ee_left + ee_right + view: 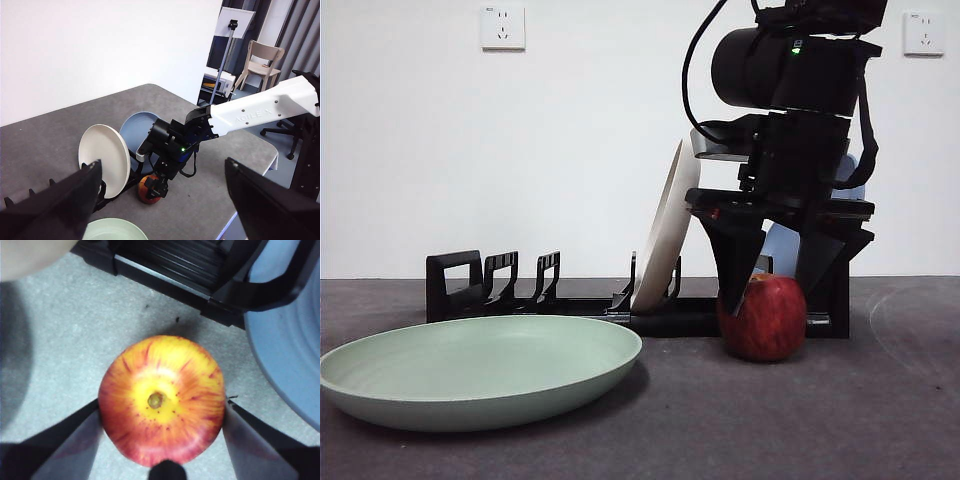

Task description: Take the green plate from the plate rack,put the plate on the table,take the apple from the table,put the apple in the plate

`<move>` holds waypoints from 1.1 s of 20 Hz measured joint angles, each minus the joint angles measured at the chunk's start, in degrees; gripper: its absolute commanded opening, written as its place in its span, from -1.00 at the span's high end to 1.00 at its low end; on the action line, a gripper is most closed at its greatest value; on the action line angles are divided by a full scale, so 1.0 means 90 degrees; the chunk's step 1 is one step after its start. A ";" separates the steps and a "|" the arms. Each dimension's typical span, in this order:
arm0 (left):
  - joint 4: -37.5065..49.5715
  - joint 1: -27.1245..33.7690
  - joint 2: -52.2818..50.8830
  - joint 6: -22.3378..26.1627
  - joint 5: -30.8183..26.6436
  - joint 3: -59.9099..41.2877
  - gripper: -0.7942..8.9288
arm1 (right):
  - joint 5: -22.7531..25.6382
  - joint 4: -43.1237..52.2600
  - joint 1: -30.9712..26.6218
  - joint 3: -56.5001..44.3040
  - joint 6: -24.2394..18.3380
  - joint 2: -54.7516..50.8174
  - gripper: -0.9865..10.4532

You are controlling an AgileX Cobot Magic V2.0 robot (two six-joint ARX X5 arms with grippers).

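The apple [765, 320] should go in the green plate [480, 370], so my right gripper, which already holds it by its round sides, will lift it next.
The green plate [480, 370] lies flat on the table [770, 420] at the front left; its rim also shows in the left wrist view [112, 230]. The red apple [765, 320] stands on the table just in front of the black plate rack [470, 285]. My right gripper [770, 300] is down over the apple [160, 400], holding it, with one jaw against each side. My left gripper [162, 165] is open and empty, high above the table, looking down on the right arm and the apple [146, 186].
A cream-white plate [665, 230] leans upright in the rack. A blue plate [780, 245] stands behind the right gripper at the rack's right end. The rack's left slots hold nothing. A chair and stands are beyond the table's right end [260, 60].
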 measured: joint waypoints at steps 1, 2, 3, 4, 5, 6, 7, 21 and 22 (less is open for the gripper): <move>0.0000 0.0000 0.0000 0.0000 0.0000 0.0000 0.00 | 0.0005 -0.0002 0.0000 0.0000 0.0000 0.0000 0.57; 0.0000 0.0000 0.0000 0.0000 0.0000 0.0000 0.00 | 0.0005 -0.0010 0.0000 0.0000 0.0002 0.0000 0.57; 0.0000 0.0000 0.0000 0.0000 0.0000 0.0000 0.00 | 0.0002 -0.0034 0.0000 0.0000 0.0005 0.0000 0.57; 0.0000 0.0000 0.0000 0.0000 0.0000 0.0000 0.00 | 0.0000 -0.0068 0.0002 0.0000 0.0007 0.0000 0.57; 0.0000 0.0000 0.0000 0.0000 0.0000 0.0000 0.00 | 0.0000 -0.0165 0.0005 0.0012 0.0029 -0.0002 0.57; 0.0000 0.0000 0.0000 0.0000 0.0000 0.0000 0.00 | 0.0002 -0.0333 0.0007 0.0053 0.0056 -0.0002 0.57; 0.0000 0.0000 0.0000 0.0000 0.0000 0.0000 0.00 | 0.0002 -0.0539 0.0007 0.0090 0.0078 -0.0015 0.57; 0.0000 0.0000 0.0007 0.0000 -0.0002 0.0000 0.00 | -0.1277 -0.2871 0.0328 0.2166 0.0053 -0.0879 0.79; 0.0000 0.0000 0.0007 0.0000 0.0000 0.0000 0.00 | -0.1464 -0.2866 0.0471 0.2288 0.0053 -0.0882 0.79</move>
